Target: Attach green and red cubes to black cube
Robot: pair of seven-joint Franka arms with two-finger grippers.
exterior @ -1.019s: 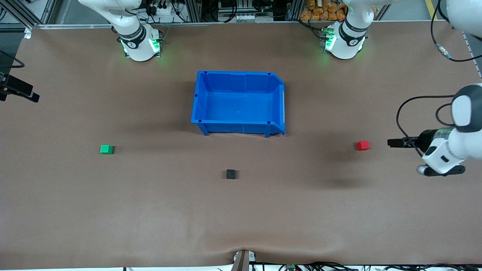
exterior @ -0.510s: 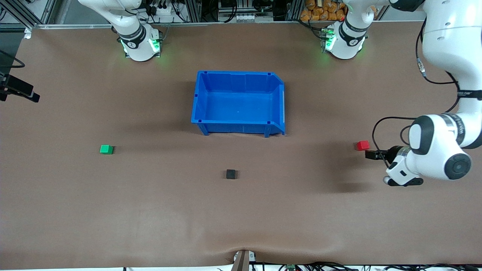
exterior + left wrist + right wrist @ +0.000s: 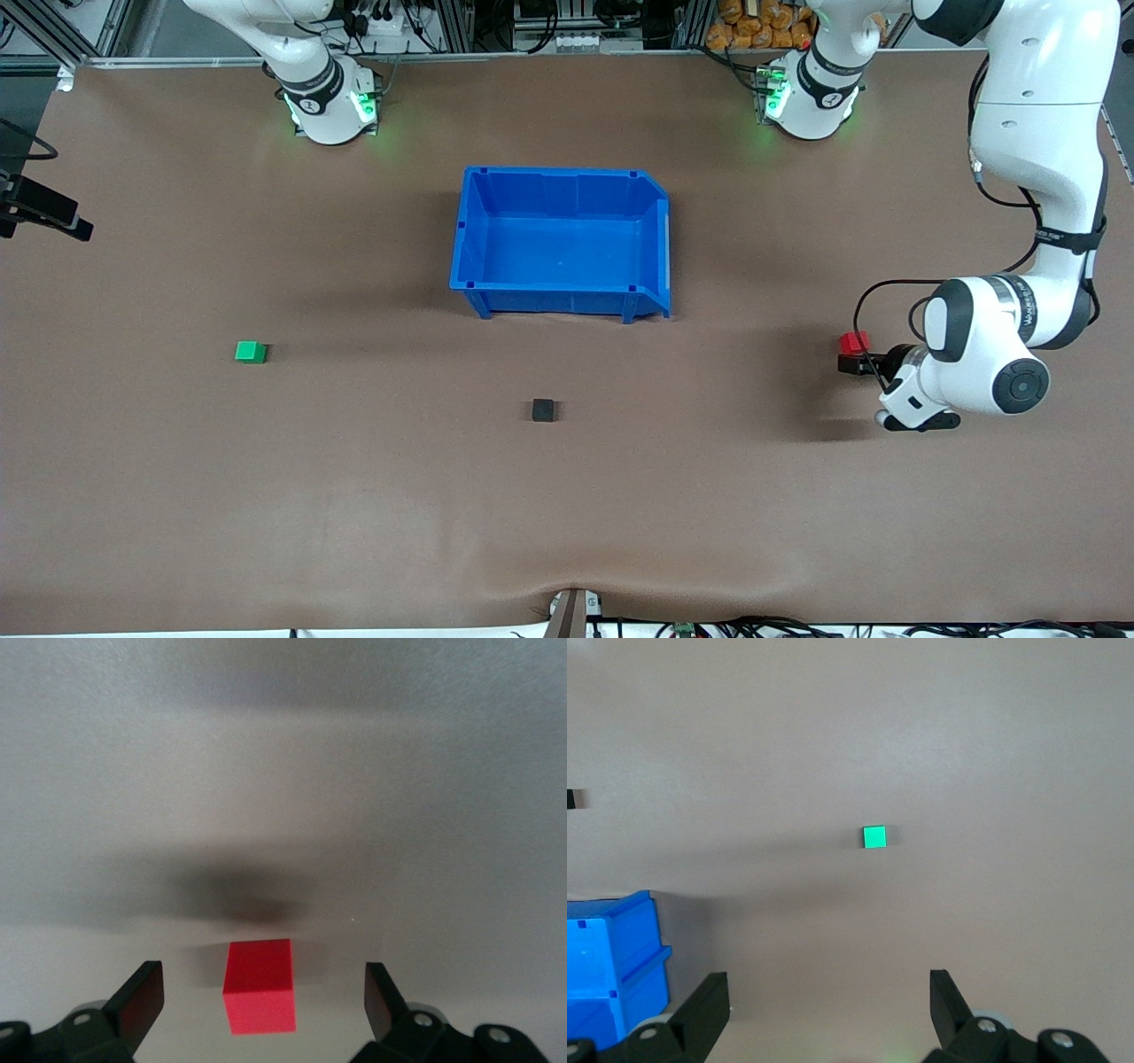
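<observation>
My left gripper will take hold of the red cube (image 3: pixel 855 340) by its two opposite sides next. After that, I will attach it to the black cube (image 3: pixel 543 409).
The red cube (image 3: pixel 855 340) lies on the table toward the left arm's end. My left gripper (image 3: pixel 849 363) is low over it and partly covers it in the front view. In the left wrist view the red cube (image 3: pixel 259 997) sits between the open fingers (image 3: pixel 142 997) of my left gripper (image 3: pixel 261 985), apart from both. The green cube (image 3: pixel 251 352) lies toward the right arm's end. The black cube (image 3: pixel 543 409) lies mid-table, nearer the front camera than the blue bin. My right gripper (image 3: pixel 828 992) is open and empty, high above the green cube (image 3: pixel 874 836).
The blue bin (image 3: pixel 560 177) stands mid-table with nothing in it; one corner of it shows in the right wrist view (image 3: pixel 611 966). The brown table mat bulges at its front edge (image 3: pixel 571 589).
My left arm has come down over the red cube. Its open gripper now has the cube between its fingers. The cubes have not moved.
</observation>
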